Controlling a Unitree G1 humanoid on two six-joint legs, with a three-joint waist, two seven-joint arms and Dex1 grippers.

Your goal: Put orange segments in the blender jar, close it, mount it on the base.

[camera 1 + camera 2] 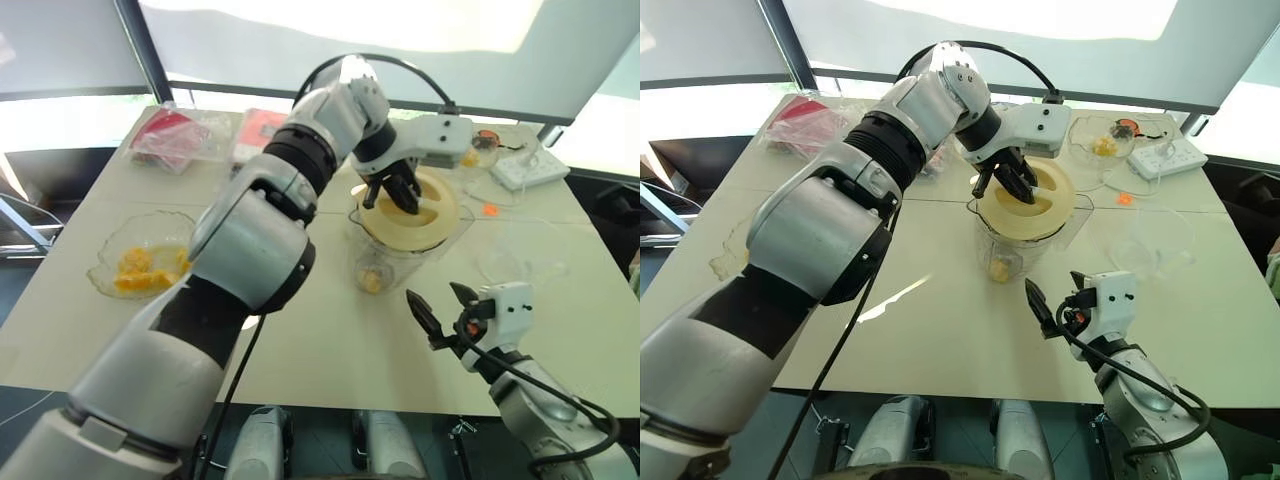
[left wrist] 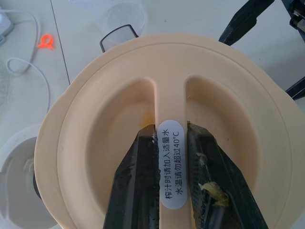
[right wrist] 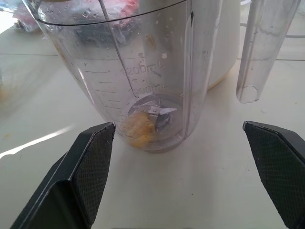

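Note:
My right gripper should next grip the blender jar by its narrow clear handle (image 3: 265, 53), because the blender jar's round body (image 3: 131, 62) gets much wider toward its top.
The blender jar (image 1: 385, 262) stands upright mid-table, with the cream round lid (image 1: 432, 215) lying on its mouth. My left gripper (image 1: 397, 192) reaches down from above and is shut on the lid's central ridge (image 2: 170, 95), one finger (image 2: 138, 171) on each side. A few orange segments (image 3: 138, 131) lie by the blade at the jar's bottom. More orange segments (image 1: 140, 272) sit in a glass bowl at the left. My right gripper (image 1: 438, 305) hovers open just in front of the jar, its fingers level with the jar's foot. The white base (image 2: 16, 186) stands right beside the jar.
A shallow glass bowl (image 1: 105, 270) sits near the left table edge. An empty clear bowl (image 1: 1155, 240) lies right of the jar. At the back are a red-filled plastic bag (image 1: 175, 135), a small bowl of scraps (image 1: 480, 150) and a white power strip (image 1: 530, 168).

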